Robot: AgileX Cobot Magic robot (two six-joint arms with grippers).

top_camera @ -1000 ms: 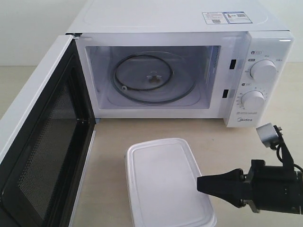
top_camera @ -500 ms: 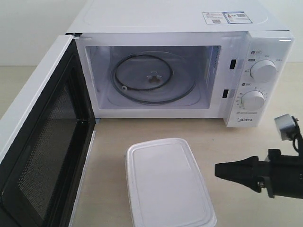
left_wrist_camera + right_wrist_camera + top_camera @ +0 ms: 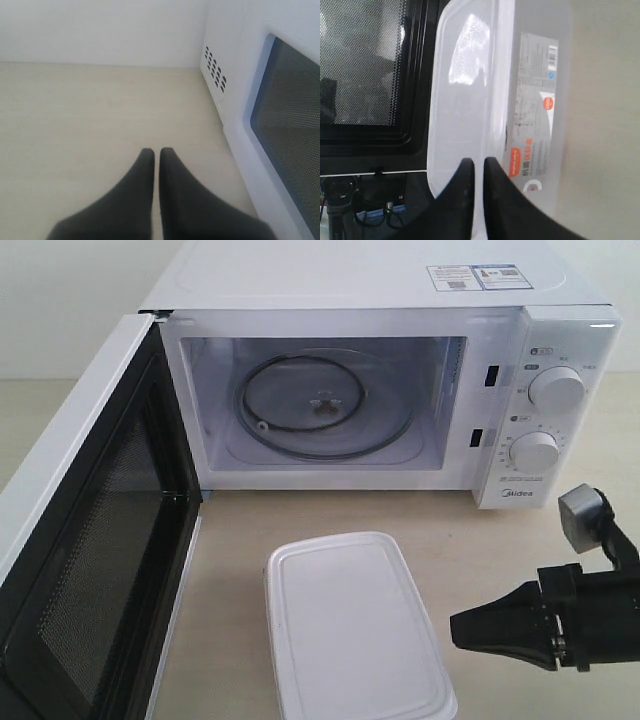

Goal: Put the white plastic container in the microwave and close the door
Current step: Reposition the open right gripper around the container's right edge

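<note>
My right gripper is going to load the microwave next, so it will grab the white plastic container [image 3: 350, 625] by the lid edge along its labelled side [image 3: 423, 625].
The white plastic container [image 3: 350, 625] lies flat on the table in front of the microwave [image 3: 380, 360], lid on. The door [image 3: 90, 540] stands swung wide open on the left, its black mesh inner face showing. Inside, the glass turntable [image 3: 320, 405] is bare. My right gripper [image 3: 455, 626] is opening slightly with nothing in it, its tip pointing at the container's right side, a small gap away. In the right wrist view the right gripper [image 3: 479, 162] faces the container [image 3: 470, 100] and its side label. My left gripper [image 3: 156, 152] is shut, empty, above the table beside the door's outer window [image 3: 290, 130].
Two round knobs [image 3: 556, 390] sit on the microwave's right panel. Stickers [image 3: 480, 277] lie on its top. Side vents [image 3: 215, 70] show in the left wrist view. Bare wooden tabletop [image 3: 240, 570] runs between the open door and the container.
My right gripper has pulled back to the right, off the container's right edge, then dipped slightly lower. The container, door and microwave have not moved.
</note>
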